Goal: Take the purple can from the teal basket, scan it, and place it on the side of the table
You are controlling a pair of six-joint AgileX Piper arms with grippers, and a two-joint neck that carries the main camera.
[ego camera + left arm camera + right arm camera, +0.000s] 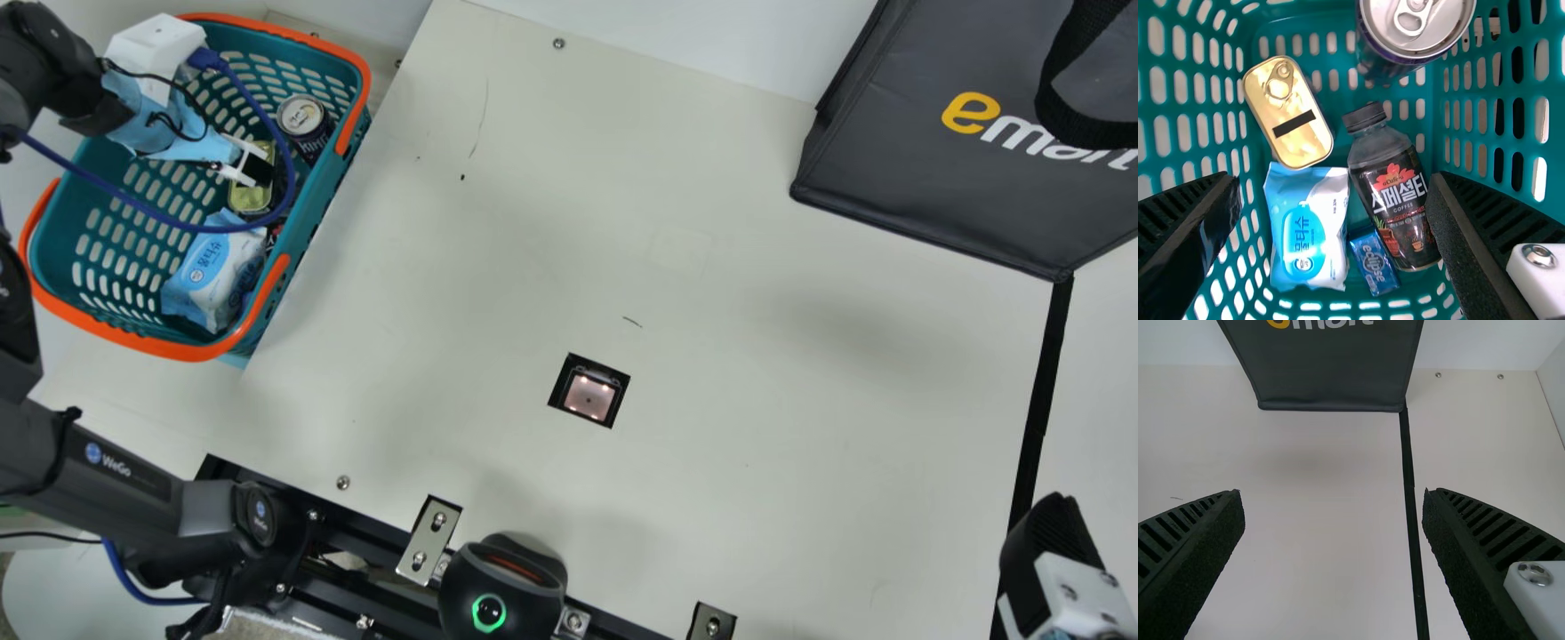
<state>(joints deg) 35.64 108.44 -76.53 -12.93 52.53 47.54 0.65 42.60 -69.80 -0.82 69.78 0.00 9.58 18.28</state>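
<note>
The basket's sides are close around the dark purple can, so my left gripper should next grab its upper end, just under the can's lid (304, 119).
The dark purple can (307, 130) stands upright in the teal basket (307, 240), in the corner toward the table's far edge. My left gripper (253, 169) is over the basket, beside the can and above the gold tin. In the left wrist view the can (1386, 57) has its silver lid up, and my left gripper (1335, 207) stands open with nothing between its fingers. At the table's right edge is my right gripper (1022, 569); in the right wrist view the right gripper (1335, 527) is open above the bare tabletop. The scanner window (589, 396) glows in the table's middle.
In the basket lie a gold tin (1288, 113), a blue-white wipes pack (1308, 230), a dark coffee bottle (1395, 193) and a small blue pack (1373, 262). A dark grey bag (925, 187) stands at the far right. A round black device (502, 587) sits at the near edge.
</note>
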